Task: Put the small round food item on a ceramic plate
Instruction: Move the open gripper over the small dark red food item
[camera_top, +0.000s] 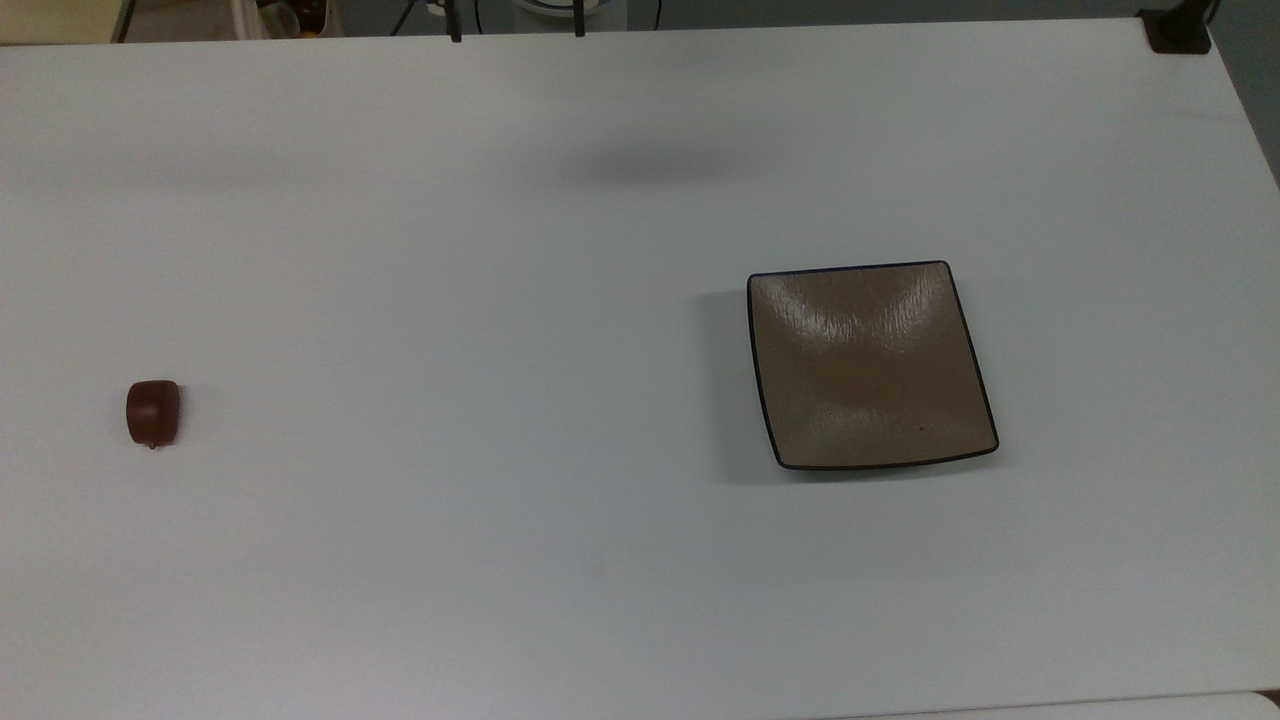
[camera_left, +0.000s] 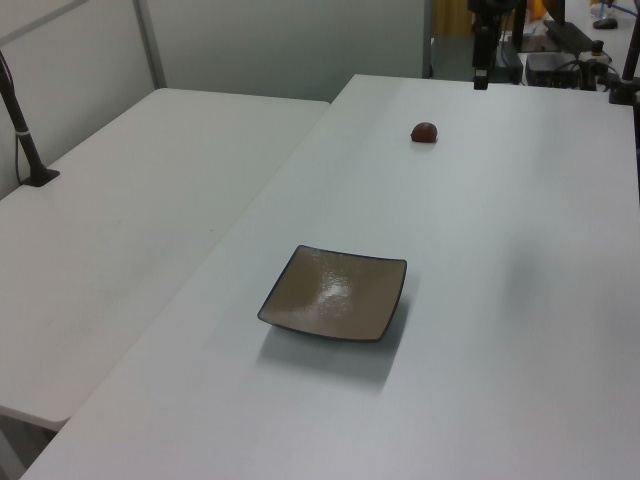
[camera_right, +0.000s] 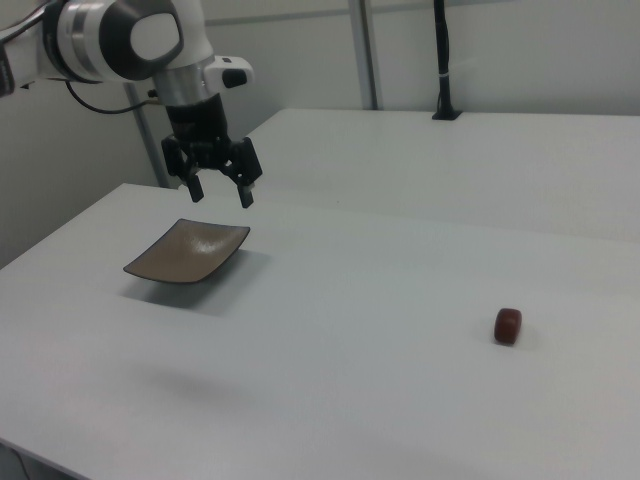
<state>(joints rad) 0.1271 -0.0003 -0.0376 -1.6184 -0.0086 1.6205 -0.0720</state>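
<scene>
My gripper grabs the small round food item by its domed top (camera_left: 425, 128) next, to set it on the ceramic plate (camera_left: 335, 293).
The small round food item (camera_top: 153, 411) is a glossy reddish-brown lump lying alone on the white table, far to the top view's left. It shows again in the left view (camera_left: 424, 131) and the right view (camera_right: 508, 326). The ceramic plate (camera_top: 870, 365) is square, tan-brown with a thin dark rim, and bare; it also appears in the left view (camera_left: 335, 293) and the right view (camera_right: 188, 251). In the right view my gripper (camera_right: 221, 194) hangs open in the air by the table's robot-side edge, holding nothing, far from the food item.
A second white table (camera_left: 130, 200) stands alongside, separated by a narrow seam. A black post on a clamp (camera_left: 25, 130) rises from it, also seen in the right view (camera_right: 441, 60). Another black clamp (camera_top: 1178, 30) sits on the work table's corner.
</scene>
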